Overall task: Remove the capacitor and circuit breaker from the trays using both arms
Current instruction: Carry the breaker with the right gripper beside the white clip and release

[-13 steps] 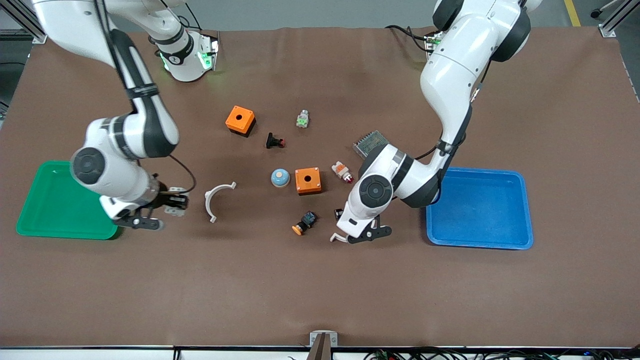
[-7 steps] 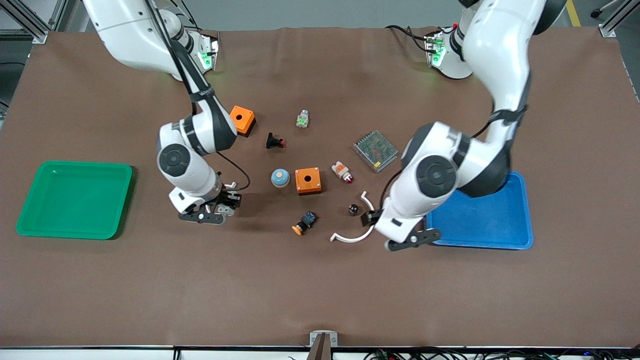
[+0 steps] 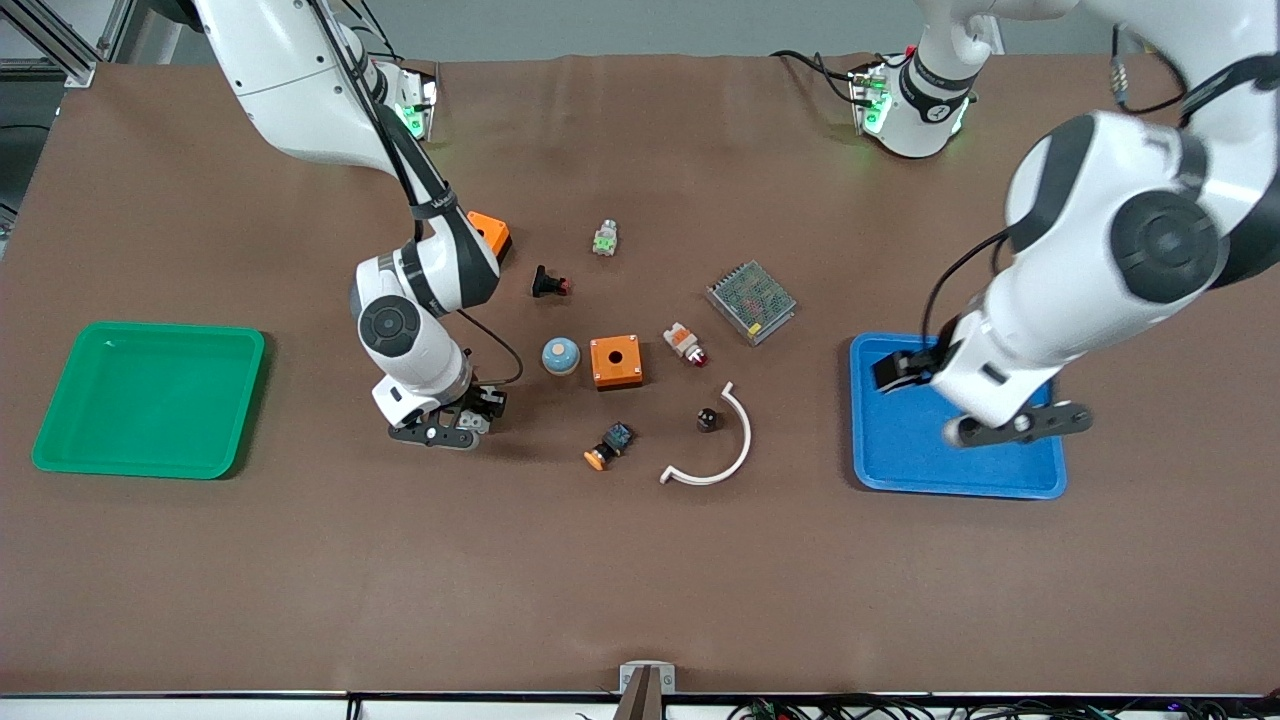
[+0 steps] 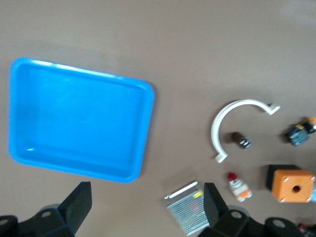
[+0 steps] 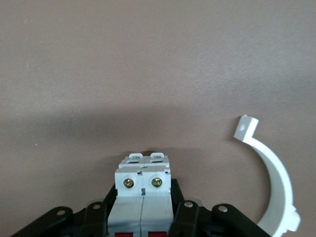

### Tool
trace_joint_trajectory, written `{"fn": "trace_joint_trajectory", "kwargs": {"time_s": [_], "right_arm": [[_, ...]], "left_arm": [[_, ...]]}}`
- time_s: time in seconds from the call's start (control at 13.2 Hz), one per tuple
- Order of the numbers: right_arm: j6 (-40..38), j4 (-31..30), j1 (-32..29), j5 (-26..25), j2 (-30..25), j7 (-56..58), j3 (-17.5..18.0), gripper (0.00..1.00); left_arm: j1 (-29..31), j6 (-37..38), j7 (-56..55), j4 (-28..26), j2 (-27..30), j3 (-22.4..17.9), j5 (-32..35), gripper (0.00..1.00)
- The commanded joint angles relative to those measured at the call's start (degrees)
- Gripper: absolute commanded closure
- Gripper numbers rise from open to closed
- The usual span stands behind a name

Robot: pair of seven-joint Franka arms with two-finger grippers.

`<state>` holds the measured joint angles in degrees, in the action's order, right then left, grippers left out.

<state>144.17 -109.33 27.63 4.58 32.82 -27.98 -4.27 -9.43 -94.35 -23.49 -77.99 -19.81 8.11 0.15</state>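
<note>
The breaker's lower edge is down at the brown tabletop in the front view and the breaker would stand, so my right gripper should open now.
The capacitor (image 3: 707, 419), a tiny dark cylinder, lies on the table inside the curve of a white arc (image 3: 722, 452); it also shows in the left wrist view (image 4: 241, 140). The breaker (image 5: 143, 190), a white-grey block with red levers, is held in my right gripper (image 5: 143, 217), which is shut on it. In the front view the right gripper (image 3: 445, 428) is low over the table between the green tray (image 3: 150, 400) and a blue dome (image 3: 561, 355). My left gripper (image 3: 1010, 428) is open and empty, up over the blue tray (image 3: 900, 460).
Two orange boxes (image 3: 615, 361) (image 3: 490, 230), a mesh-topped box (image 3: 751, 300), a white-orange part (image 3: 685, 343), a blue-black switch (image 3: 608, 446), a black push button (image 3: 548, 283) and a green-white part (image 3: 604, 240) lie mid-table. A second white arc (image 5: 274, 187) lies beside the breaker.
My right gripper moved with the breaker from beside the green tray toward the table's middle. My left gripper rose and moved from near the capacitor to over the blue tray.
</note>
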Motion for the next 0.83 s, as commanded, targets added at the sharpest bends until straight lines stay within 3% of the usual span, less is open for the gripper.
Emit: {"fn": "trace_joint_trajectory", "kwargs": {"time_s": [0.0,0.3,0.38,0.45,0.53,0.76], "right_arm": [[0.9,0.4,1.2,1.2,0.7,-1.4,-0.7,1.0],[0.6,1.0,1.3,1.2,1.3,-1.3,-0.7,0.96],[0.0,1.6,0.8,1.2,1.4,-1.5,-0.7,0.72],[0.0,1.8,0.5,1.2,1.4,-1.9,-0.7,0.06],[-0.1,2.0,0.7,1.2,1.4,-2.0,-0.7,0.0],[-1.3,3.1,0.3,1.2,1.1,-1.6,-0.7,0.0]], "left_arm": [[4.8,-1.7,6.3,-13.2,10.4,0.5,-0.9,0.0],[10.6,-1.8,12.9,-19.1,18.3,0.5,-1.0,0.0],[11.1,-1.7,13.0,-19.0,18.8,0.4,-1.0,0.0],[11.8,-1.7,13.2,-18.8,19.9,0.4,-1.0,0.0],[12.1,-1.7,13.5,-18.9,20.8,0.4,-1.0,0.0],[13.3,-0.7,16.9,-17.5,22.4,0.0,-0.9,0.0]]}}
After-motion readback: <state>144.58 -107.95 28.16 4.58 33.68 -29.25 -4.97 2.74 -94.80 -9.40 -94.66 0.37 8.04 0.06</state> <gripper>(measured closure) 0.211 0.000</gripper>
